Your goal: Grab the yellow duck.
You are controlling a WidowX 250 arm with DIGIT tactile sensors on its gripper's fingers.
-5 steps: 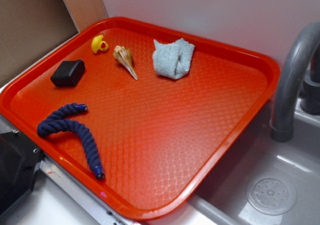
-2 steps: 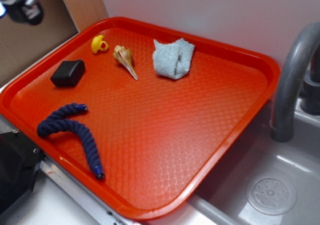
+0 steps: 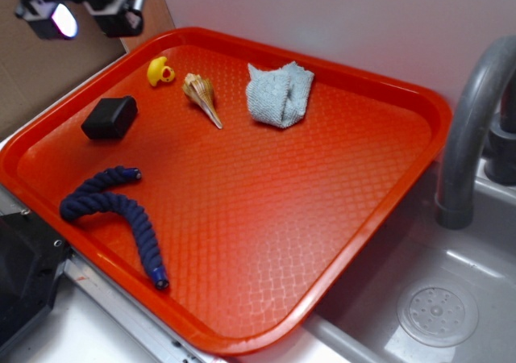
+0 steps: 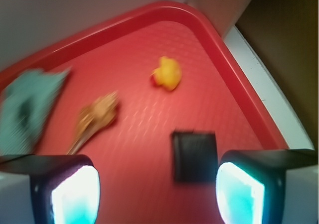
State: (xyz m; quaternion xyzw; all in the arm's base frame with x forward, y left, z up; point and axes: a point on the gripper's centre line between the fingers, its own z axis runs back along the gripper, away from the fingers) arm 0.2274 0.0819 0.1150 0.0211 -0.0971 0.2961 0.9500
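Note:
My gripper grabs the yellow duck by its rounded body (image 3: 157, 72) next, to pick it out of the red tray.
The yellow duck (image 3: 160, 71) is a tiny bright-yellow toy with an orange beak. It sits near the far left corner of the red tray (image 3: 379, 89). In the wrist view the duck (image 4: 167, 73) lies ahead of the fingers, blurred. My gripper (image 3: 81, 12) hangs high at the top left, above and to the left of the duck, apart from it. In the wrist view the gripper (image 4: 157, 194) is open and empty, its two pads wide apart.
A tan spiral seashell (image 3: 201, 95) lies right of the duck. A black block (image 3: 110, 117) sits in front of it. A grey-blue cloth (image 3: 279, 93) and a blue rope (image 3: 113, 214) lie on the tray. A sink with a grey faucet (image 3: 472, 129) is at the right.
My gripper has come into the exterior view at the top left and moved right toward the tray corner. The things on the tray have not moved.

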